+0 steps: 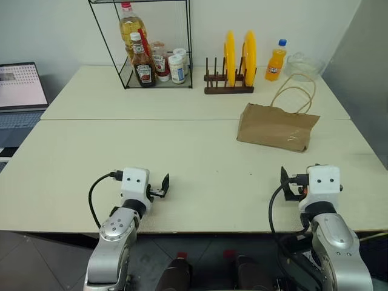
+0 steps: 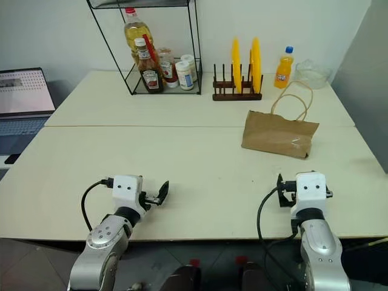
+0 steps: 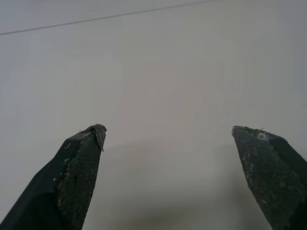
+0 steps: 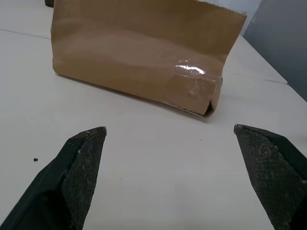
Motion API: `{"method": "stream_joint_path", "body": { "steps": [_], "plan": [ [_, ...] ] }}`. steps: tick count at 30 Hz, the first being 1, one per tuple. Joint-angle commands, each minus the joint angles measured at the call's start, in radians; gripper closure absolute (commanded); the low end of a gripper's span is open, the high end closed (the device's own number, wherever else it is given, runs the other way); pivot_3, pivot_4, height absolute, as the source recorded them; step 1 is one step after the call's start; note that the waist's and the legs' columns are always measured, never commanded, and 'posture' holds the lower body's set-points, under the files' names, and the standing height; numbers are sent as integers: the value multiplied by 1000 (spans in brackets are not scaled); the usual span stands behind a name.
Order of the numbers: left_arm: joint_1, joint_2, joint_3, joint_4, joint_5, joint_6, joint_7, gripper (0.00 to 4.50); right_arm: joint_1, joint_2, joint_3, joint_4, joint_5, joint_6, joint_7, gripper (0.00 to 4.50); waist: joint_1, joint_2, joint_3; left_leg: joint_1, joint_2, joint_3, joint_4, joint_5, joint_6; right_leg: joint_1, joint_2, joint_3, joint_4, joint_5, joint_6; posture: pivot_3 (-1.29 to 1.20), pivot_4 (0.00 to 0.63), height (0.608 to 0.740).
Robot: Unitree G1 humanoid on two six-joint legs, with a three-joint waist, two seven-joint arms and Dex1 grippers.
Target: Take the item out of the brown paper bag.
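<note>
My right gripper pinches the bag by its thin upper edge beside the cord handles next, since the bag's body spreads wider than my fingers.
The brown paper bag lies flat on the right half of the table, with its tan cord handles looping toward the back. In the right wrist view the bag is straight ahead of the fingers, a short stretch of bare table away. The item is hidden from view. My right gripper hovers open near the table's front edge, on the near side of the bag, with nothing between its fingers. My left gripper is open and empty over bare table at the front left, its fingers spread wide.
A wire rack with a ketchup bottle, an oil bottle and jars stands at the back left. Beside it are a wooden plate rack with yellow plates, an orange soda bottle and a glass bowl. A laptop sits far left.
</note>
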Motion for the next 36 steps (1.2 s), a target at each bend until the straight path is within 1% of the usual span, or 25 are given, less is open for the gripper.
{"method": "stream_joint_path", "body": {
  "steps": [1, 4, 8, 12, 14, 16, 18, 21, 23, 24, 27, 29, 31, 36],
  "plan": [
    [-3, 13, 4, -66, -15, 40, -6, 16, -7, -7, 4, -38, 12, -13, 9, 0, 1, 0, 0, 0, 0, 0, 0, 0, 0, 0, 0, 0, 0, 0, 0, 0, 150, 740],
    [-30, 10, 25, -65, -43, 55, -11, 16, -6, -5, -1, -23, 12, -17, 2, 0, 1, 0, 0, 0, 0, 0, 0, 0, 0, 0, 0, 0, 0, 0, 0, 0, 150, 740],
    [-57, 32, 46, -64, -73, 81, -32, 16, -18, -12, 2, -30, 16, -4, 6, 0, 1, 0, 0, 0, 0, 0, 0, 0, 0, 0, 0, 0, 0, 0, 0, 0, 150, 740],
    [-117, 71, 85, -49, -146, 110, -91, 16, -24, -54, -2, -28, 25, -12, 40, 0, 1, 0, 1, 0, 0, 1, 0, 0, 0, 0, 0, -1, 0, 0, 0, 0, 150, 740],
    [-141, 97, 82, -42, -162, 119, -116, 16, -29, -73, -16, -15, 35, -14, 53, 0, 2, 0, 1, 0, 0, 1, 0, 0, 0, 0, 1, -1, 0, 0, 0, 0, 150, 740],
    [-179, 149, 93, -38, -219, 160, -181, 16, -52, -97, -29, -13, 53, 13, 81, 0, 1, 0, 1, 0, 0, 2, 0, 0, 0, 0, 0, -1, 0, 0, 0, 0, 150, 740],
    [-243, 216, 123, -11, -294, 226, -257, 16, -90, -149, -52, -9, 69, 35, 125, 0, 0, 0, 1, 0, 0, 3, 0, 0, 0, 0, 1, -1, 1, 0, 0, 0, 150, 740],
    [-369, 327, 134, 75, -346, 258, -360, 16, -158, -244, -135, 33, 128, 63, 206, 0, 0, 0, 3, 0, 0, 3, 1, 0, 0, 0, 1, -2, 1, 0, 0, 0, 150, 740],
    [-483, 404, 104, 177, -351, 236, -451, 16, -226, -320, -204, 95, 181, 81, 269, 0, -1, -1, 5, 0, 0, 3, 1, 0, 0, 1, 2, -2, 1, 0, 0, 0, 150, 740],
    [-544, 426, 84, 232, -350, 226, -485, 16, -261, -361, -228, 133, 205, 85, 301, 0, -1, -2, 6, 0, -6, 3, 1, 0, 0, 1, 2, -2, 1, 0, 0, 0, 150, 740],
    [-738, 452, -3, 367, -349, 183, -625, 16, -400, -506, -246, 286, 266, 98, 414, 0, -1, -3, 12, 0, -8, 3, 1, 1, 1, 1, 1, -2, 1, 1, 0, 0, 150, 740],
    [-837, 446, -64, 420, -352, 156, -722, 16, -496, -583, -217, 402, 294, 94, 489, 0, -4, -5, 14, -1, -8, 4, 1, 1, 1, 1, 1, -1, 0, 2, -2, 0, 150, 740],
    [-907, 427, -122, 470, -347, 111, -814, 16, -598, -641, -159, 552, 280, 35, 545, 0, -8, -5, 16, -1, -9, 5, 1, 1, 1, 0, 0, -1, -1, 4, -5, 0, 150, 740],
    [-994, 379, -192, 565, -324, 12, -934, 16, -784, -700, -59, 822, 266, -73, 652, 0, -26, -6, 17, -3, -7, 10, 0, 3, -4, 0, -1, 1, -6, 4, -5, 0, 150, 740]
  ]
}}
